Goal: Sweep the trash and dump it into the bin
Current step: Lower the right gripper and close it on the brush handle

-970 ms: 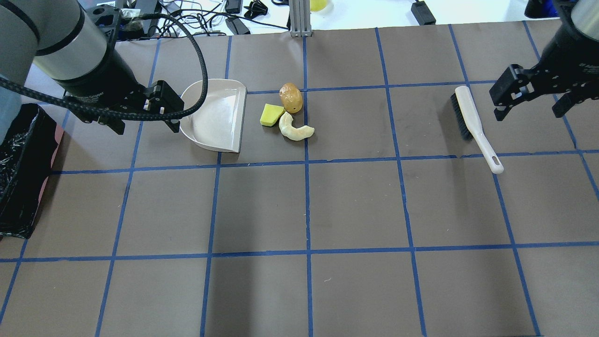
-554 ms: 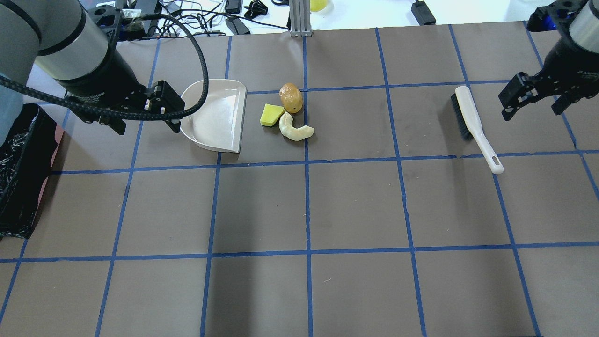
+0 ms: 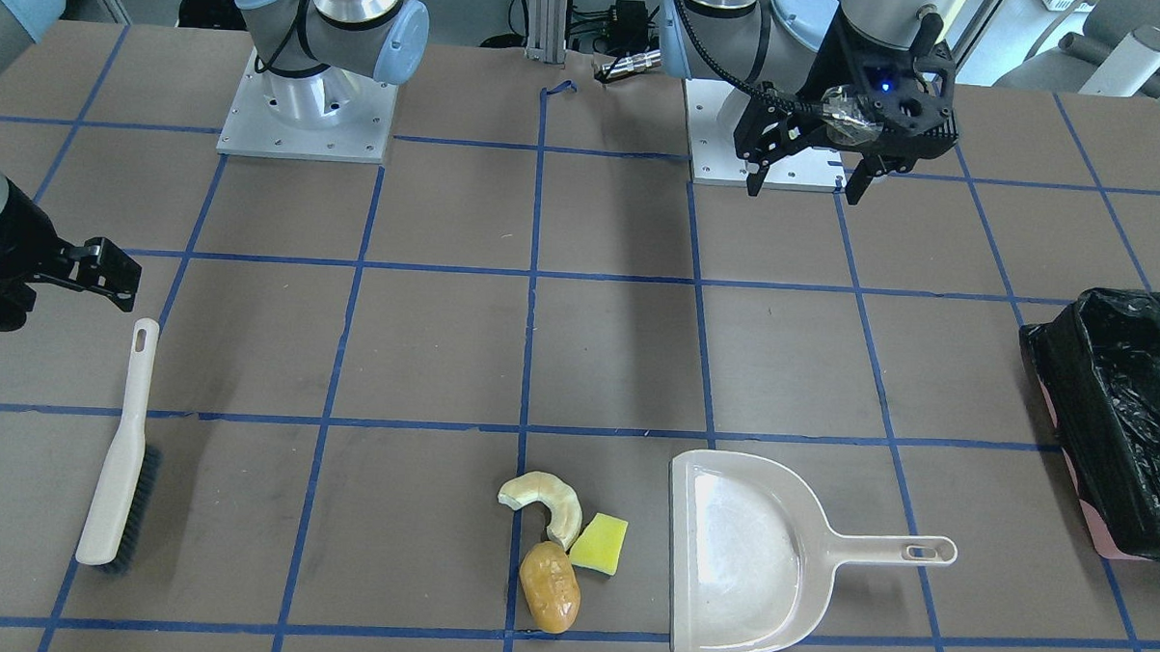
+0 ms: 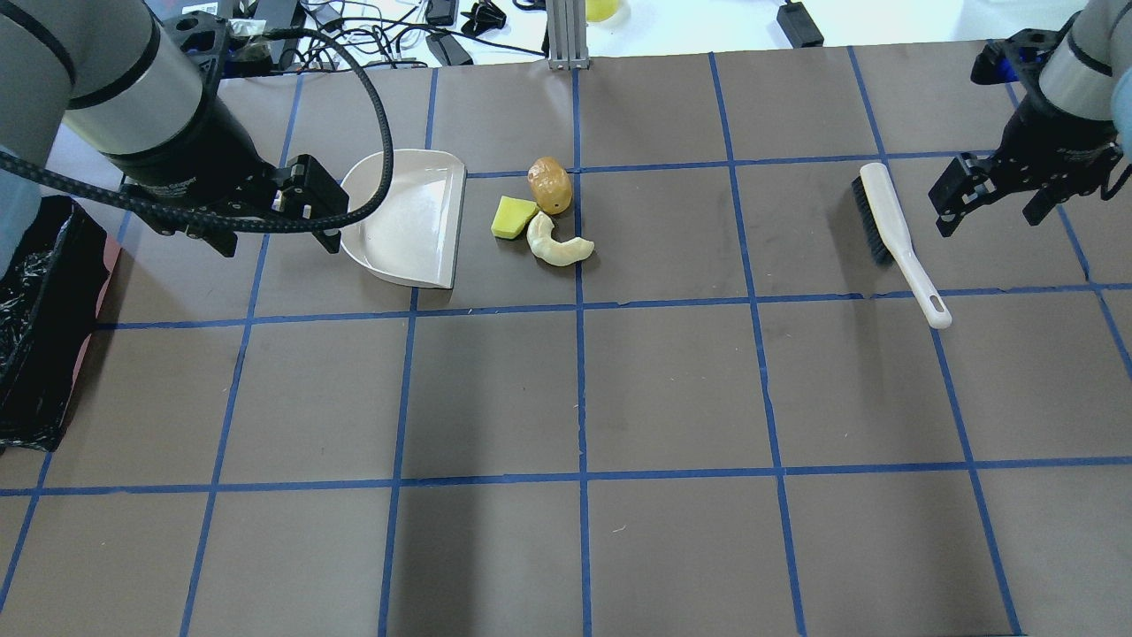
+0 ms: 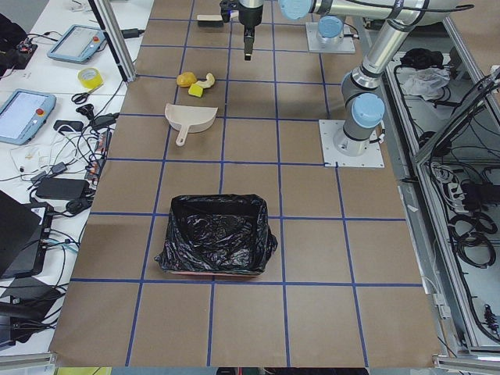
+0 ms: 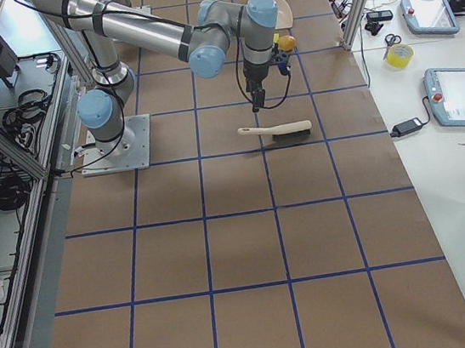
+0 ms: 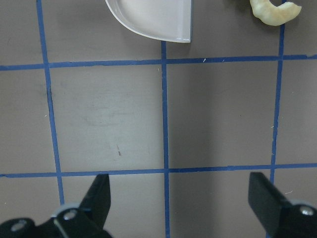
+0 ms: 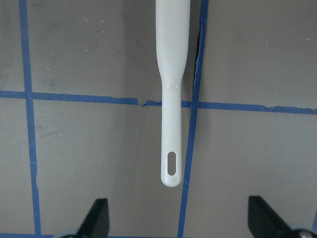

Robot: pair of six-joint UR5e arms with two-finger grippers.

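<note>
I need to grip the white brush by its handle (image 3: 142,357) with my right gripper next, so it can sweep the trash into the dustpan (image 3: 742,552).
The trash lies together mid-table: a beige crescent (image 4: 557,249), a yellow wedge (image 4: 513,218) and a tan-brown lump (image 4: 550,185); all three also show in the front view, crescent (image 3: 545,498), wedge (image 3: 599,544), lump (image 3: 550,587). The beige dustpan (image 4: 407,221) lies just left of them, its mouth toward them. The bin (image 3: 1131,422), black-lined, stands at the table's left end. My left gripper (image 4: 279,241) is open and empty, high above the table; in the overhead view it hides the dustpan's handle. My right gripper (image 4: 989,217) is open and empty beside the white brush (image 4: 893,234).
In the right wrist view the brush handle (image 8: 172,99) points at the gap between my open fingers (image 8: 96,215). The left wrist view shows the dustpan's front corner (image 7: 153,20) and the crescent (image 7: 275,11). Cables and devices lie beyond the far edge.
My right gripper has turned and shifted a little toward the brush and looks smaller and lower. The left gripper, dustpan, brush and trash have stayed put.
</note>
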